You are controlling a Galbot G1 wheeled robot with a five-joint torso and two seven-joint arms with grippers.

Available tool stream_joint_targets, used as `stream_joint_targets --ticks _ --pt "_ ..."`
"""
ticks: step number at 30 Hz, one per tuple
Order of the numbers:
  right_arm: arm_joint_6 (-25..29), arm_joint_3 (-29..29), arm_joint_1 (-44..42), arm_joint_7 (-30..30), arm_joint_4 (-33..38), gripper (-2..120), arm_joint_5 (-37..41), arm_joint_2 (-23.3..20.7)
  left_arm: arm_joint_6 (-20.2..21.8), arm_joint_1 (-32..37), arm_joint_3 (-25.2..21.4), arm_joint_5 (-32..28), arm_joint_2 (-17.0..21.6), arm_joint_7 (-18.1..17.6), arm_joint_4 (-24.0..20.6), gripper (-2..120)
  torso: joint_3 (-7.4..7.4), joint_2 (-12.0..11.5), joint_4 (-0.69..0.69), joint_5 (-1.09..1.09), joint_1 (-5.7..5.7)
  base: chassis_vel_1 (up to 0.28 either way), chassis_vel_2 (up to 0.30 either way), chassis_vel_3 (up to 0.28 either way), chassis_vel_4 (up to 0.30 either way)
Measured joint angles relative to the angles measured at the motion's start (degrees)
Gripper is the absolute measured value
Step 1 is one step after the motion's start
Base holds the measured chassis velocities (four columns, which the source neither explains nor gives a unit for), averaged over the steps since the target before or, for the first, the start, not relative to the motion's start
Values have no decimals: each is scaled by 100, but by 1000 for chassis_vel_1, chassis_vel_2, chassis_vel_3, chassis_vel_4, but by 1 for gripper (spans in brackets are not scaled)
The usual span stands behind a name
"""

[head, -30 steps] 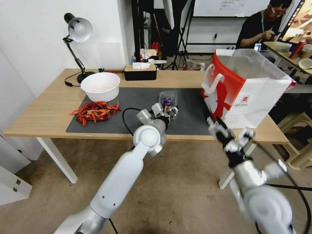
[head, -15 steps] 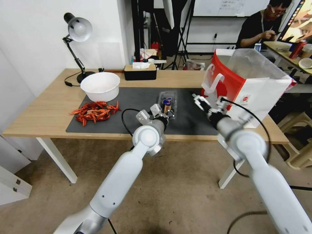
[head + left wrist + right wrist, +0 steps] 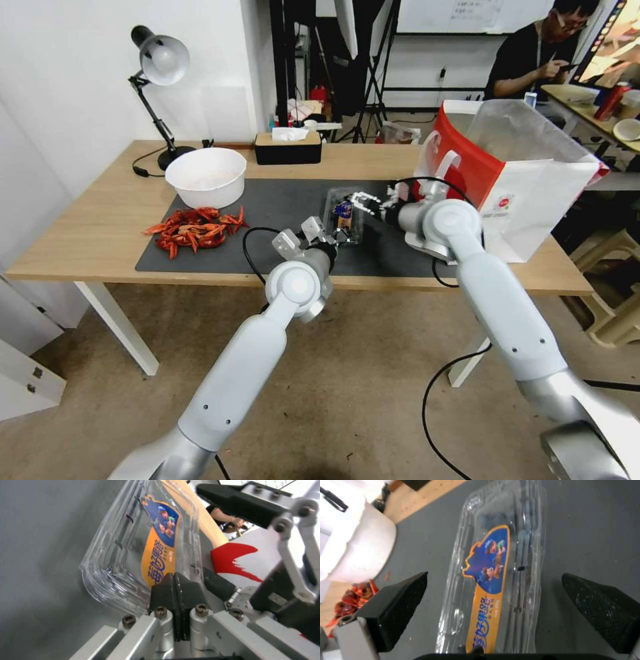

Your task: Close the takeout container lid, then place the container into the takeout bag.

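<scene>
The robot's right gripper should next grab the container by its rim (image 3: 328, 209), so that the closed container can go into the takeout bag (image 3: 507, 180).
The container (image 3: 344, 211) lies flat on the dark mat (image 3: 280, 200), a small clear clamshell with nothing inside. Its lid (image 3: 486, 562) is down on top and carries an orange and blue label. My left gripper (image 3: 335, 234) is shut, its black tips (image 3: 175, 580) against the container's near rim (image 3: 110, 590). My right gripper (image 3: 364, 201) is open and low at the container's right side. Its two mesh pads (image 3: 400, 600) stand wide apart with the container (image 3: 520, 542) between them. The takeout bag (image 3: 507, 180) stands open at the right end of the table.
A white bowl (image 3: 205, 177) and a pile of red crayfish (image 3: 193, 230) sit at the mat's left end. A black tissue box (image 3: 288, 148) and a desk lamp (image 3: 160, 63) are at the back. The bag's red side is close behind my right wrist.
My right arm has come down from higher up in front of the table and leftwards, past the bag, to the container's right side. The left gripper has stayed at the container's near rim.
</scene>
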Motion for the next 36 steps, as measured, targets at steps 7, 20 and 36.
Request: stream_joint_targets --ticks 7,20,36 --pt "-7 -220 212 365 -220 100 469 40 -4 -2 -30 -7 64 7 -39 0 0 0 0 1 0 0 0 0 0" --pt "14 -299 318 837 -364 77 880 101 -34 31 -60 -19 94 32 -72 0 0 0 0 1 0 0 0 0 0" --pt "39 -153 256 561 -410 28 871 15 -61 377 -265 -38 413 110 -556 0 0 0 -1 0 0 0 0 0 0"
